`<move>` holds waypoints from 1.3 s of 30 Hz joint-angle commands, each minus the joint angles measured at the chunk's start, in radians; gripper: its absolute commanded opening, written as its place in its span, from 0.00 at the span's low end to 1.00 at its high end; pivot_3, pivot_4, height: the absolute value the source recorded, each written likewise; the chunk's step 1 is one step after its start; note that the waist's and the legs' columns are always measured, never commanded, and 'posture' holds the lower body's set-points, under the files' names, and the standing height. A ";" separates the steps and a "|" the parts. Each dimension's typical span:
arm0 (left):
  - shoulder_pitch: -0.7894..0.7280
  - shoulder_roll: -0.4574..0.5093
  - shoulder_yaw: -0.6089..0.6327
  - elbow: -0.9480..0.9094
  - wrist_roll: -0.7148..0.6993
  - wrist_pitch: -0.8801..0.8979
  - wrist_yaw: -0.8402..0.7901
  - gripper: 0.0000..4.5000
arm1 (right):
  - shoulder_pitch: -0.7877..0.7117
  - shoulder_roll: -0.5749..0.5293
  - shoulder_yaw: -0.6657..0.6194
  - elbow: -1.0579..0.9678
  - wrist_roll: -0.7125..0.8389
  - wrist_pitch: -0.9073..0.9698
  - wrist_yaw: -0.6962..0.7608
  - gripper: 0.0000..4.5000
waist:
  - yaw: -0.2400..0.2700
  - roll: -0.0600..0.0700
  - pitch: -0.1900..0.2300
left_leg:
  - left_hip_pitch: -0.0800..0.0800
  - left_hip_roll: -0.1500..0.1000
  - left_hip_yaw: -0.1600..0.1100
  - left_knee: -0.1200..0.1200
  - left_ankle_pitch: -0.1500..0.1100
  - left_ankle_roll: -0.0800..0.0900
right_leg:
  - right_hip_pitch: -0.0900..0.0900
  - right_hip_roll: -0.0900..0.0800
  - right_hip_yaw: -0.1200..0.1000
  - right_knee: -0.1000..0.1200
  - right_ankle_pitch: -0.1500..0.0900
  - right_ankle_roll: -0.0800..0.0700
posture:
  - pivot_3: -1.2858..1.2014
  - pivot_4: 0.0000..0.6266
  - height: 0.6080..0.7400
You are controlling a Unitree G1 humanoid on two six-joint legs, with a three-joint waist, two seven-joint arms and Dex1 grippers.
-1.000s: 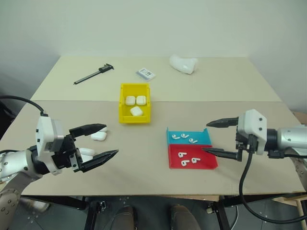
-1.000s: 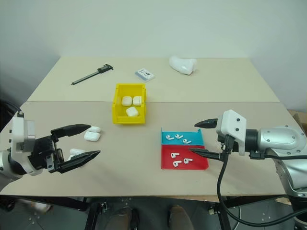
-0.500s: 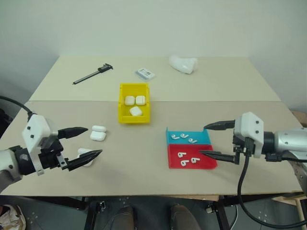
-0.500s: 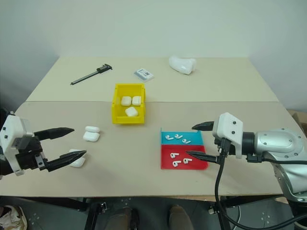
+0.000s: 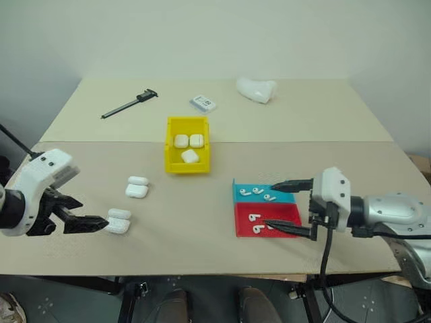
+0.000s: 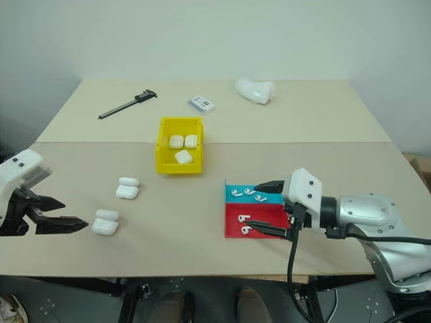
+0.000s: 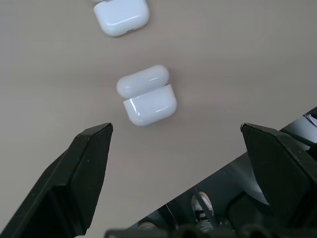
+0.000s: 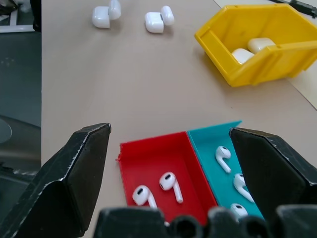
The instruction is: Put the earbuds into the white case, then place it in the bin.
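Note:
The white case's open lid [image 5: 120, 214] needs to stay free for loading the earbuds, so my left gripper should grab the near white case by its body [image 5: 118, 227] next.
Two white cases lie with lids open on the table's left: one [image 5: 137, 186] farther in, one [image 5: 118, 220] near the front. My left gripper [image 5: 84, 212] stands open just left of the near case [image 7: 147, 96], tilted down at it without touching. The yellow bin [image 5: 170, 145] stands mid-table with three closed cases inside. Several earbuds lie in the teal tray [image 5: 291, 196] and three earbuds [image 8: 168, 182] in the red tray [image 5: 289, 217]. Over these trays' right edge my right gripper [image 5: 269, 204] is open and empty, pointing left.
At the back of the table lie a black caliper [image 5: 130, 103], a small white card [image 5: 204, 103] and a lumpy white object [image 5: 256, 89]. A seam runs across the table behind the bin. The near case lies close to the table's front edge.
My left gripper has swung left and tipped downward, from over the near case to beside it. My right gripper has moved left to over the trays' right edge. Both stayed open.

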 commanded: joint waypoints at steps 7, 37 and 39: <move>-0.286 -0.107 -0.400 0.090 0.049 0.027 0.137 1.00 | -0.026 -0.038 0.010 -0.109 0.040 -0.057 0.096 0.99 | 0.005 -0.001 0.000 | -0.001 -0.001 0.001 0.000 0.000 0.000 | 0.000 0.000 0.000 0.000 0.000 0.000 | 0.52 0.24 1.00; -0.499 -0.400 -0.680 0.386 0.027 0.027 0.513 1.00 | -0.006 -0.041 0.031 -0.184 0.036 -0.052 0.043 0.99 | 0.018 -0.002 0.000 | -0.002 -0.001 -0.004 0.007 0.000 0.000 | 0.001 0.000 -0.002 0.005 0.000 0.000 | 0.52 0.24 1.00; -0.503 -0.396 -0.699 0.395 -0.006 0.027 0.539 1.00 | -0.005 -0.040 0.032 -0.182 0.034 -0.052 0.041 0.99 | 0.018 -0.002 0.000 | -0.002 -0.001 -0.004 0.007 0.000 0.000 | 0.001 0.000 -0.002 0.006 0.000 0.000 | 0.52 0.24 1.00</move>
